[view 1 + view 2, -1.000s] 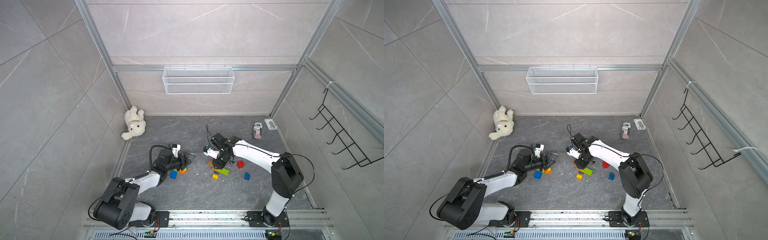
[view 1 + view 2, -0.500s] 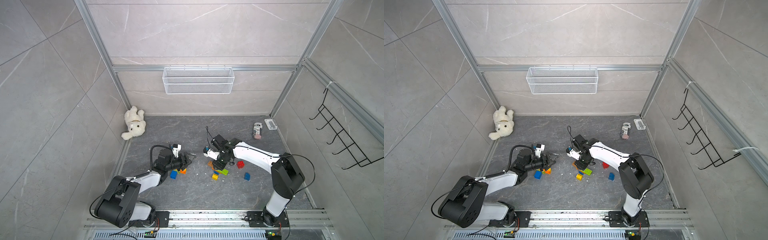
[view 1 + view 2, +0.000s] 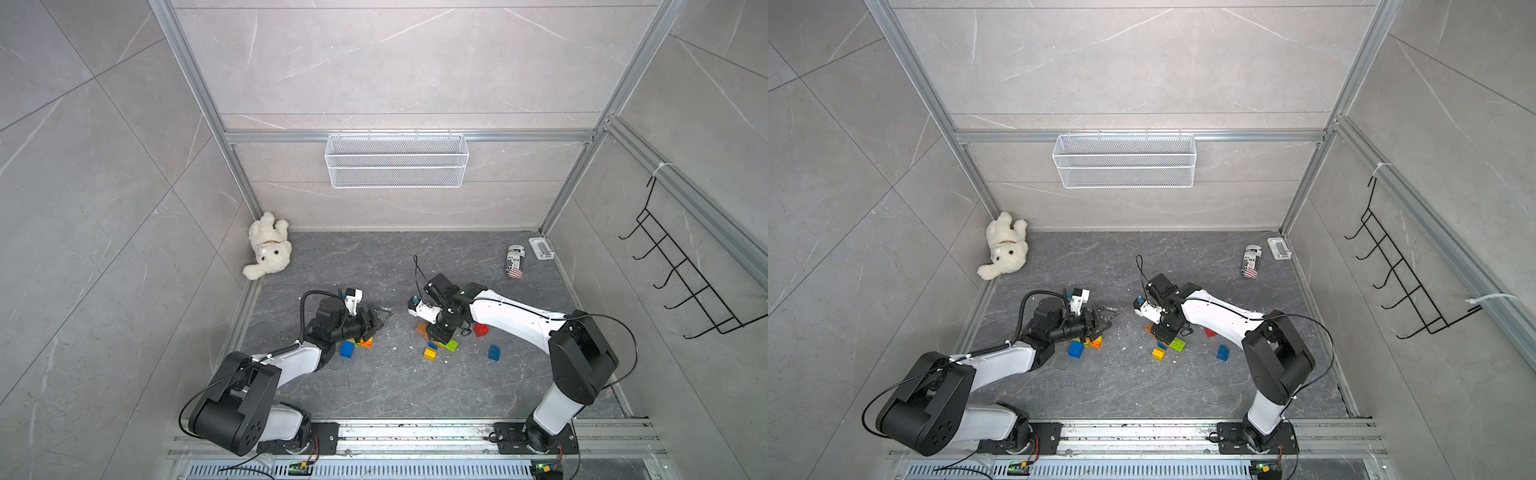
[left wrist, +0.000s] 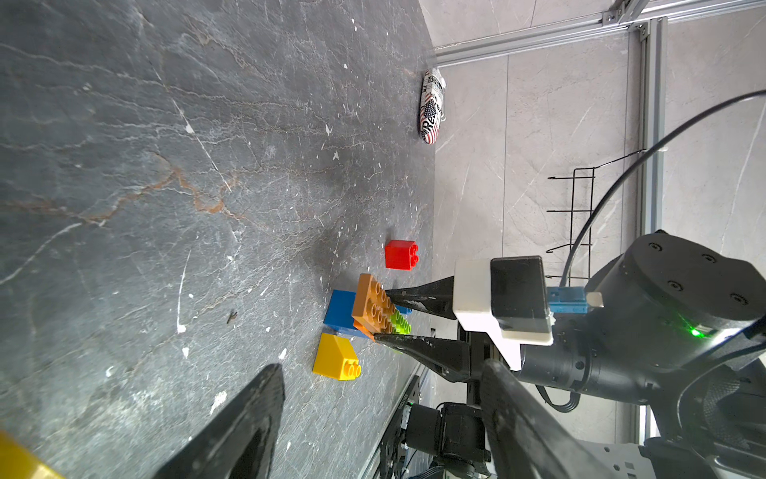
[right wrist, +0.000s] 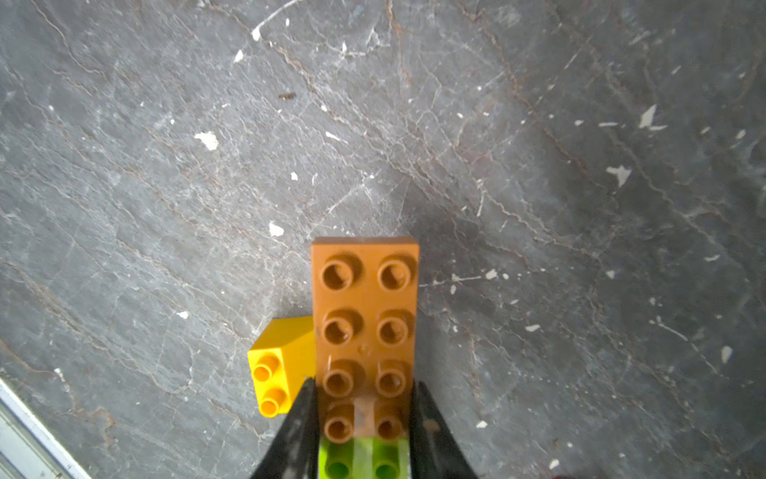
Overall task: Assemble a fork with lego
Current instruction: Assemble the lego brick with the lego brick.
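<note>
I will open my right gripper, because the brown brick's studs line up level with the lime brick's [image 3: 450, 345] [image 5: 363, 461]. The brown brick would stay there if I opened now.
The lego lies in two groups on the grey floor. My right gripper [image 5: 364, 414] is shut on a brown oblong brick [image 5: 364, 327], its fingers [image 5: 298, 431] pressing on the long sides. A lime brick [image 5: 360, 460] sits just under the brown one, and a yellow sloped brick [image 5: 277, 365] lies beside them. In both top views this gripper [image 3: 440, 332] points down at that cluster, with a red brick [image 3: 481, 329] and a blue brick [image 3: 493, 352] nearby. My left gripper [image 3: 376, 320] is open and holds nothing. It hovers over a blue brick [image 3: 346, 349] and an orange brick [image 3: 366, 342].
A white teddy bear [image 3: 268, 249] lies in the back left corner. A printed can [image 3: 515, 260] and a small white object [image 3: 541, 248] lie at the back right. A wire basket [image 3: 397, 166] hangs on the back wall, a black hook rack [image 3: 681, 286] on the right wall.
The right gripper has shifted slightly over its brick cluster, still shut on the brown brick. The left arm has hardly moved.
</note>
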Robot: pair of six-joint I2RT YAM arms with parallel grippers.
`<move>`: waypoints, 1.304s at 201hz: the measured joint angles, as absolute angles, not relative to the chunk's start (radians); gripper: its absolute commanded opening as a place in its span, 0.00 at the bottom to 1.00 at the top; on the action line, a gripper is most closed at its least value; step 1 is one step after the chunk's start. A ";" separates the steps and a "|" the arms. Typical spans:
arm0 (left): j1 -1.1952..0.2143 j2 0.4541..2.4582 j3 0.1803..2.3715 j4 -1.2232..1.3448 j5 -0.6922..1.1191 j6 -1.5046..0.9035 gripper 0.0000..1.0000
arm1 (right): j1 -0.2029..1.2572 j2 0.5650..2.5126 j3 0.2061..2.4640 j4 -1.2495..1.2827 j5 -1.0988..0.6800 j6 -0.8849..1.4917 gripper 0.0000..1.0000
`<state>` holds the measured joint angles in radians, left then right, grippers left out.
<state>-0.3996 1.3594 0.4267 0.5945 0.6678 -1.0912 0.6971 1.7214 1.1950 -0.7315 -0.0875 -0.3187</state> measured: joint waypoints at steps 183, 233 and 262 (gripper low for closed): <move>-0.400 1.288 0.462 0.435 0.662 -1.039 0.76 | 0.717 1.730 1.216 -0.754 -0.094 -0.303 0.44; -0.400 1.284 0.462 0.425 0.659 -1.036 0.76 | 0.718 1.708 1.216 -0.759 -0.110 -0.295 0.47; -0.400 1.269 0.462 0.418 0.656 -1.035 0.76 | 0.717 1.671 1.222 -0.767 -0.104 -0.277 0.52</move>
